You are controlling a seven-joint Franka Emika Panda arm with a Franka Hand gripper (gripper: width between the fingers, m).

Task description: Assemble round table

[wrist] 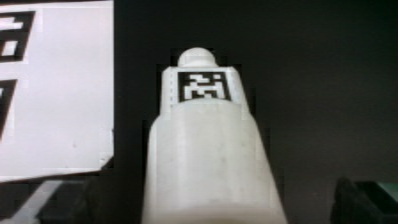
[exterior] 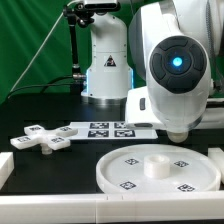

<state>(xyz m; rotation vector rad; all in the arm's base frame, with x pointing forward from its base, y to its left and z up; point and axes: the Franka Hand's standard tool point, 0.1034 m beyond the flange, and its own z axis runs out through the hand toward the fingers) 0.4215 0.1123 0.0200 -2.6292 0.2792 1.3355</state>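
The gripper needs to close on the leg, since its fingers are on either side of the white leg [wrist: 210, 140] in the wrist view.
In the wrist view the white cylinder leg [wrist: 210, 140] lies on the black table, with a square tag near its rounded far end. My gripper [wrist: 214, 207] straddles its near end. The dark fingertips [wrist: 68, 205] stand on both sides with a gap to the leg, so the jaws are open. In the exterior view the rimmed round disc [exterior: 150, 172] lies at the front with a raised hub in its middle. The cross-shaped foot [exterior: 45, 138] lies at that view's left. The arm's big wrist [exterior: 178, 70] hides the gripper and the leg there.
The marker board [exterior: 108, 128] lies flat behind the disc and shows beside the leg in the wrist view [wrist: 54, 90]. The robot's white base [exterior: 105, 70] stands at the back. A white strip [exterior: 5, 165] lies at the exterior view's left edge.
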